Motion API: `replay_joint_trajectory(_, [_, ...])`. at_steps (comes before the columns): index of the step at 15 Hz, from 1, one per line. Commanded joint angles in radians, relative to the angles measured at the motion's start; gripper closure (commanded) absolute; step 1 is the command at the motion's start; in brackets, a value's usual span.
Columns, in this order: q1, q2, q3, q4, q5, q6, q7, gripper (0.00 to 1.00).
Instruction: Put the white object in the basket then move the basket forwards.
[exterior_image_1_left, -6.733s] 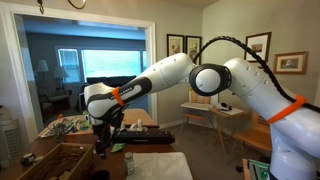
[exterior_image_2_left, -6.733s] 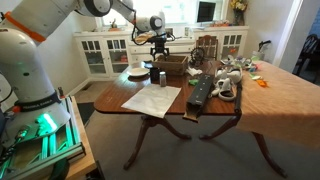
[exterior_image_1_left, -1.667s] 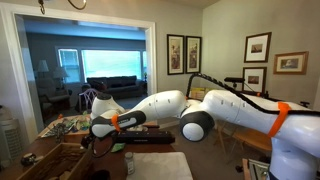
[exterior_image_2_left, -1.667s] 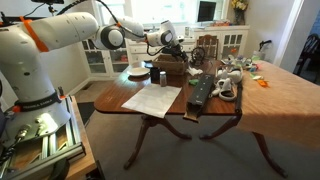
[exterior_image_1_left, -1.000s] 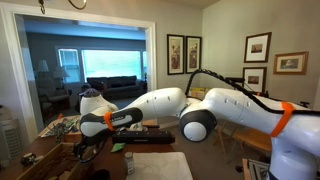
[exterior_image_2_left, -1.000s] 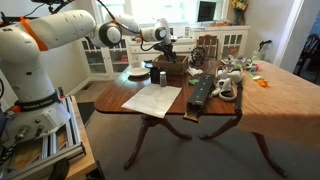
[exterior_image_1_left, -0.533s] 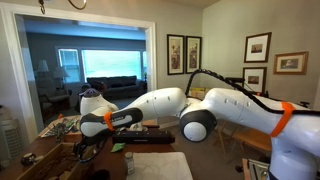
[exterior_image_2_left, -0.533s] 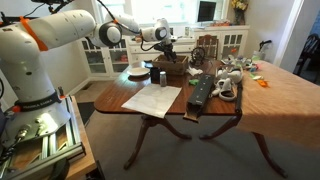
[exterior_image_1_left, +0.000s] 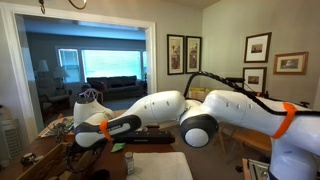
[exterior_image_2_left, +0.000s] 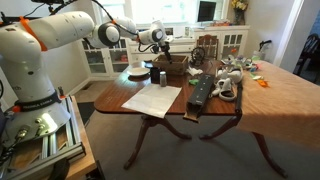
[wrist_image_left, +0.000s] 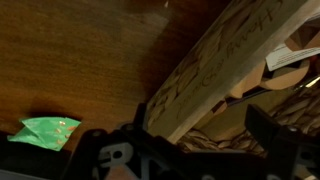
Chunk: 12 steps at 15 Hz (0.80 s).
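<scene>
My open fingers are above the basket's pale rim (wrist_image_left: 199, 106), which runs between them, and would miss it if they closed now. My gripper should go down first and then close on the basket's rim.
The brown woven basket (exterior_image_2_left: 170, 68) stands at the far end of the wooden table, and it shows at the lower left in the other exterior view (exterior_image_1_left: 52, 160). In the wrist view its pale rim (wrist_image_left: 215, 70) runs diagonally across the picture. A whitish object (wrist_image_left: 290, 58) lies inside the basket, partly cut off at the right edge. My gripper (wrist_image_left: 205, 135) is open, its dark fingers (wrist_image_left: 270, 135) straddling the rim, one outside and one inside. In both exterior views the gripper (exterior_image_2_left: 159, 44) (exterior_image_1_left: 77, 135) hangs low over the basket.
A black keyboard-like slab (exterior_image_2_left: 200, 92) and a white sheet (exterior_image_2_left: 152, 100) lie in front of the basket. A white plate (exterior_image_2_left: 137, 72) and a dark cup (exterior_image_2_left: 157, 76) stand beside it. A green packet (wrist_image_left: 45, 130) lies on the table. Clutter (exterior_image_2_left: 232, 80) lies further along the table.
The arm has shifted a little further along over the basket and its wrist has turned. The jaws stay open. The basket has not moved.
</scene>
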Motion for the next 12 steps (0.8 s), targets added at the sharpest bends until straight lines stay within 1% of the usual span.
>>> replay_joint_trajectory(1, [0.042,0.010,-0.042,-0.018,-0.011,0.005,0.173,0.00])
replay_joint_trajectory(2, [0.049,0.012,-0.048,-0.020,-0.013,0.005,0.201,0.00])
replay_joint_trajectory(3, [0.054,0.015,-0.051,-0.021,-0.011,0.009,0.218,0.19])
replay_joint_trajectory(6, [0.070,0.015,-0.054,-0.032,-0.008,0.004,0.252,0.42])
replay_joint_trajectory(7, [0.073,0.014,-0.054,-0.036,-0.008,0.004,0.260,0.51])
replay_joint_trajectory(9, [0.077,0.014,-0.052,-0.043,-0.008,0.003,0.267,0.65])
replay_joint_trajectory(12, [0.078,0.013,-0.049,-0.046,-0.007,0.004,0.270,0.89])
